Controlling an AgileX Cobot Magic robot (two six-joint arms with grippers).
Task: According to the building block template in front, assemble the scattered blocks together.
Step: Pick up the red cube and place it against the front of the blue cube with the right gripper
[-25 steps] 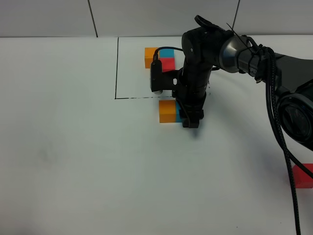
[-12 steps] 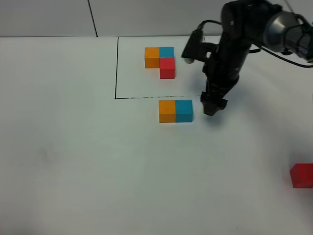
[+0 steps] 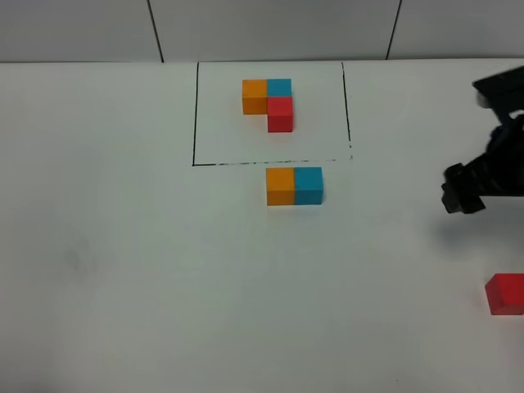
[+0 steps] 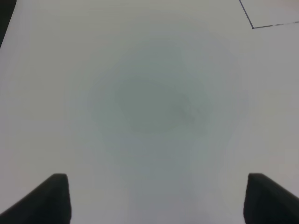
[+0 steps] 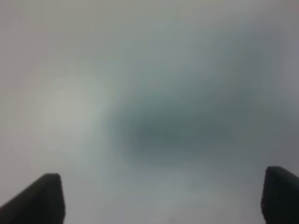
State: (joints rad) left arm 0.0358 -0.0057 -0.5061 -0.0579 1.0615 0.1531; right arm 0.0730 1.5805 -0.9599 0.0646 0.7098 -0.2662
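The robot's right gripper next needs to grab the red cube by its sides to complete the L like the template.
The template, an L of orange, cyan-blue and red cubes, sits inside the black-line rectangle at the back. Just in front of that rectangle a loose orange cube and a loose cyan-blue cube stand side by side, touching. The loose red cube lies at the right edge. My right gripper hovers at the right, behind the red cube, open and empty; its wrist view shows only blurred white table. My left gripper is open and empty over bare table, outside the exterior view.
The white table spans the whole view, with a grey panelled wall behind it. A corner of the black rectangle line shows in the left wrist view.
My right gripper has let go of the cyan-blue cube beside the orange one, then swung away to the right, toward the red cube. The left arm has not moved.
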